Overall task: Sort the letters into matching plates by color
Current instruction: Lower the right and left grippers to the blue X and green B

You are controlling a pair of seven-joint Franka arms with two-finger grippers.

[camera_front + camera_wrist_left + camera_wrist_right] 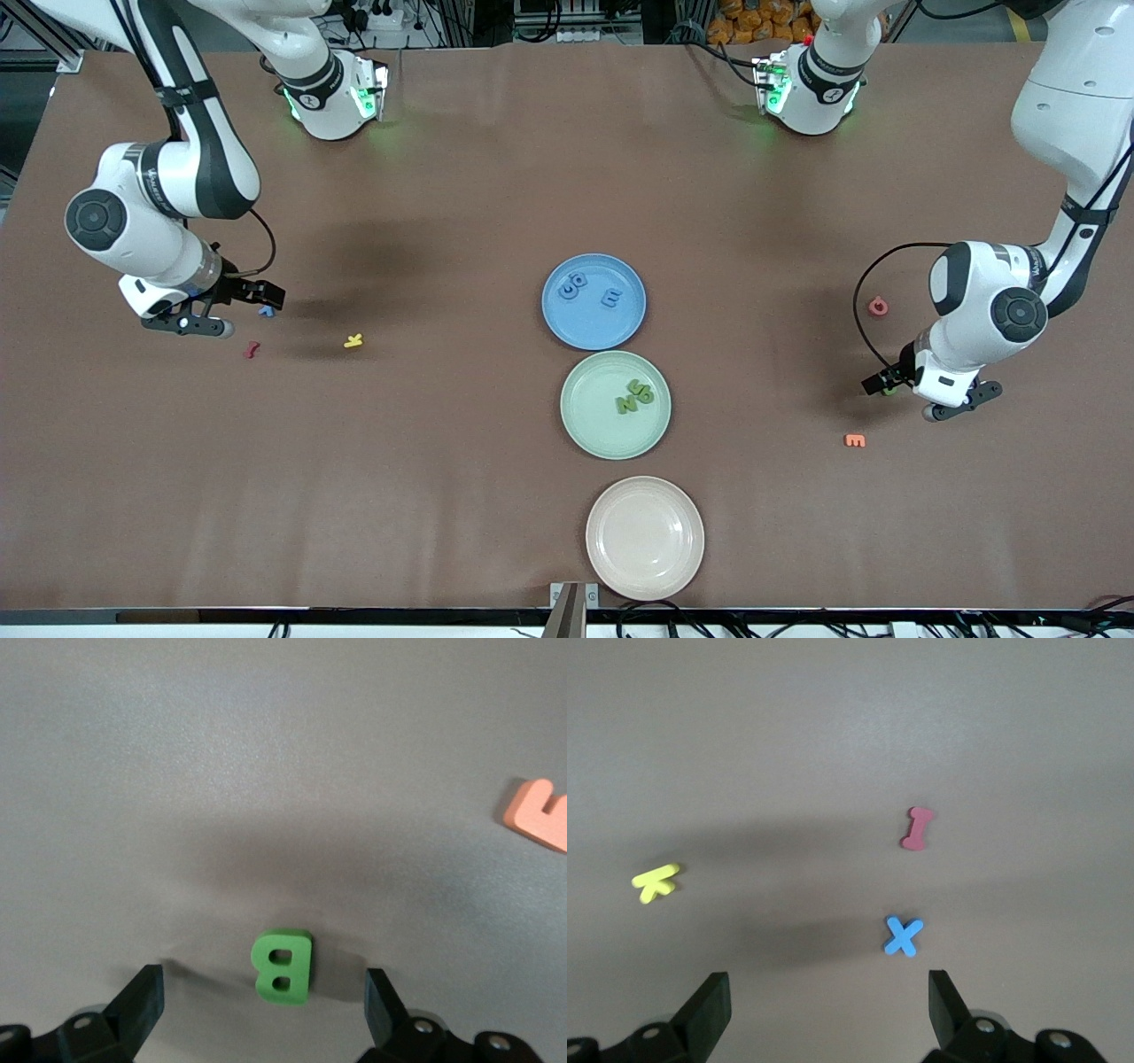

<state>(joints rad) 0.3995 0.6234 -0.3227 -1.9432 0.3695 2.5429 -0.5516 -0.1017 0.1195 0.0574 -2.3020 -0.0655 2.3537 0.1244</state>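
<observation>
I will next use my left gripper to grab the green B by its straight spine and rounded lobes. Then I will sort it onto the mint green plate [602,427].
The blue plate [592,326] holds blue letters [573,285], one of them an E [611,298]. Nearer the front camera, the mint green plate [602,427] holds green letters [635,397]. At the end of the arm on the right, my left gripper [883,383] [263,992] is open and low over a green B [283,966], which lies on the table between its fingers, touching neither. At the end of the arm on the left, my right gripper [263,297] [828,997] hangs open and holds nothing, with a blue X [266,310] [904,936] on the table close beside it.
A cream plate [645,537] sits nearest the front camera. A red letter [252,350] [919,828] and a yellow K [353,340] [656,881] lie near the blue X. A pink letter [877,307] and an orange E [854,439] [538,815] lie near the left gripper.
</observation>
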